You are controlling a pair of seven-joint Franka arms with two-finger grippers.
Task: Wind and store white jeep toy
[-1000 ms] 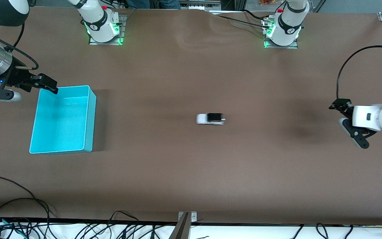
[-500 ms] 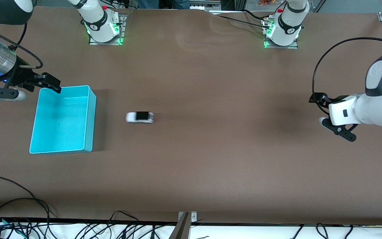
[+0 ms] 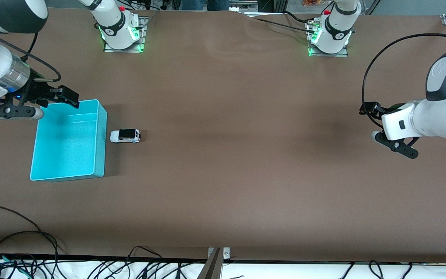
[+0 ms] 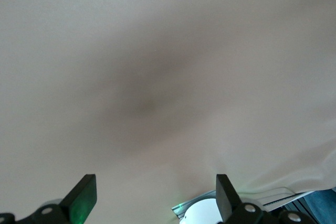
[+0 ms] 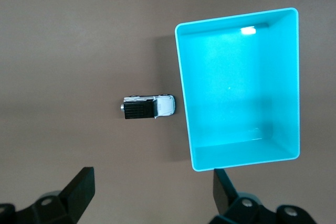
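Observation:
The white jeep toy needs to go into the cyan bin, so my right gripper should next pick up the toy by the sides of its black-roofed cabin [image 3: 127, 134] [image 5: 140, 107].
The white jeep toy [image 3: 125, 136] stands on the brown table just beside the cyan bin [image 3: 101, 144], on the bin's side toward the left arm's end, with a small gap between them. The right wrist view shows the jeep [image 5: 148, 106] next to the empty bin [image 5: 239, 87]. My right gripper [image 3: 66, 97] is open and empty, up over the bin's corner nearest the right arm's base; its own view shows it [image 5: 152, 187] open. My left gripper [image 3: 367, 110] is open and empty over bare table at the left arm's end, and its wrist view [image 4: 155, 195] shows mostly table.
The two arm bases [image 3: 119, 29] [image 3: 329, 33] stand at the table's edge farthest from the front camera. Cables [image 3: 14, 240] lie along the edge nearest the front camera. A black cable [image 3: 385, 54] loops from the left arm.
The jeep has rolled from the middle of the table to beside the bin. The bin has shifted slightly toward the right arm's end. The left gripper has risen and drawn inward a little.

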